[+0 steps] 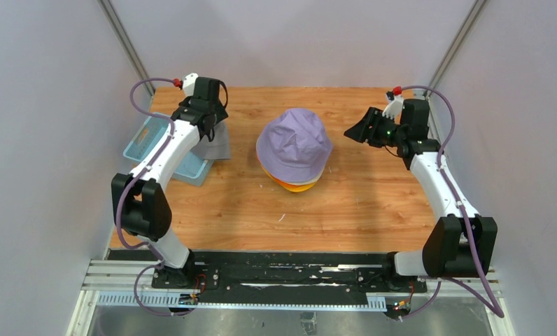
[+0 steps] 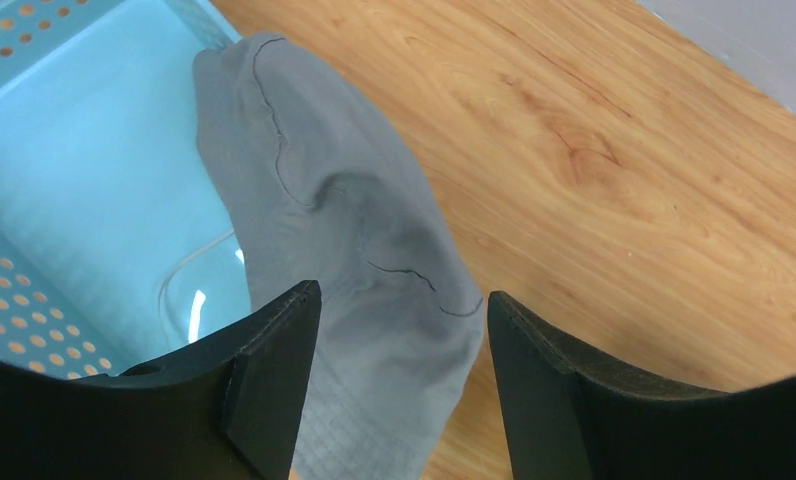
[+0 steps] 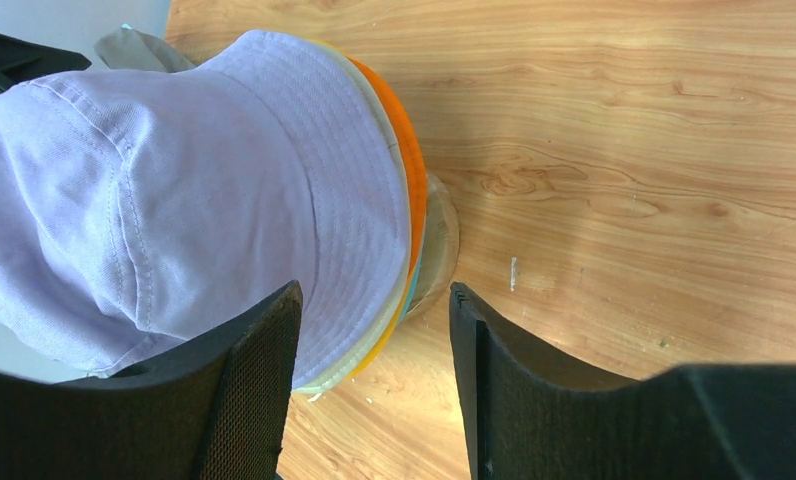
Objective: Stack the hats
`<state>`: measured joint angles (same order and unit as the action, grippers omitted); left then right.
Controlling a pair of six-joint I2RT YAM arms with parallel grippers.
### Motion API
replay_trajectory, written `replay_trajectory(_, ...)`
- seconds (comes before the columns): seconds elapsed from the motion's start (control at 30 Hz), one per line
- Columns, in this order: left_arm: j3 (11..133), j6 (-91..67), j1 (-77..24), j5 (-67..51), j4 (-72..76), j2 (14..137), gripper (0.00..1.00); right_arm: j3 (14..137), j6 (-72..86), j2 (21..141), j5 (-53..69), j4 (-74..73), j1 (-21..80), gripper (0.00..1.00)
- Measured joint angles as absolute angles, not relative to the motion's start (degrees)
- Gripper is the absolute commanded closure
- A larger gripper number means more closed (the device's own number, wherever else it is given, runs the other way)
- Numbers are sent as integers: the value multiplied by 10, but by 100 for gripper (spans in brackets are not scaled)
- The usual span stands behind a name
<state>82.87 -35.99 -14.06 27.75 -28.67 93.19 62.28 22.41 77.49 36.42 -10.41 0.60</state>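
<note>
My left gripper should lower to the grey hat before closing on it, since the hat still lies below my fingers, which hang above its folded edge (image 1: 219, 130) (image 2: 405, 298).
A stack of hats stands mid-table with the lavender hat (image 1: 294, 143) on top; orange and yellow brims (image 1: 300, 185) peek out below. In the right wrist view the lavender hat (image 3: 174, 190) covers an orange brim (image 3: 409, 170), with beige, yellow and teal edges under it. The grey hat (image 1: 218, 145) lies crumpled at the left, draped from the basket onto the table. My left gripper (image 1: 207, 129) is open above it, fingers apart over the grey hat (image 2: 344, 220). My right gripper (image 1: 353, 131) is open and empty, just right of the stack.
A light blue basket (image 1: 144, 143) sits at the table's left edge, also in the left wrist view (image 2: 74, 150). The clear stand's base (image 3: 440, 240) shows under the stack. Bare wood table (image 1: 374, 196) lies in front and to the right.
</note>
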Motion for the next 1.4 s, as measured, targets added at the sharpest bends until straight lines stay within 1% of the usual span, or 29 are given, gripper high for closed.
replay_trajectory(0.23,890,-409,-124,287,-329,978,33,625,224,775,366,-106,6,44)
replay_trajectory(0.43,926,-423,-114,276,-336,1034,33,628,225,776,371,-107,6,44)
replay_trajectory(0.47,927,-423,-114,274,-336,1042,36,629,225,777,372,-107,6,44)
replay_trajectory(0.5,930,-423,-114,271,-338,1051,40,631,225,777,373,-107,6,44)
replay_trajectory(0.53,931,-422,-114,268,-339,1057,48,632,225,777,373,-106,6,44)
replay_trajectory(0.6,931,-425,-114,264,-342,1065,70,632,225,777,375,-106,6,44)
replay_trajectory(0.67,930,-427,-114,263,-347,1067,96,632,225,778,375,-106,6,45)
replay_trajectory(0.7,930,-429,-114,264,-347,1064,99,632,225,778,375,-106,6,45)
replay_trajectory(0.8,919,-422,-114,270,-346,1040,100,632,229,778,378,-104,6,45)
replay_trajectory(0.9,905,-414,-114,274,-346,987,100,632,232,778,382,-98,6,46)
replay_trajectory(1.0,886,-395,-114,267,-323,902,100,632,234,778,386,-92,6,47)
replay_trajectory(1.07,860,-377,-114,241,-281,832,100,632,234,778,388,-89,6,47)
replay_trajectory(1.17,801,-361,-113,168,-183,727,100,632,238,775,397,-84,6,47)
replay_trajectory(1.23,768,-365,-113,107,-115,688,100,632,243,771,407,-74,6,48)
replay_trajectory(1.3,745,-378,-113,43,-45,675,100,632,250,764,420,-62,6,48)
replay_trajectory(1.4,716,-425,-113,-67,80,694,100,632,267,757,443,-36,6,48)
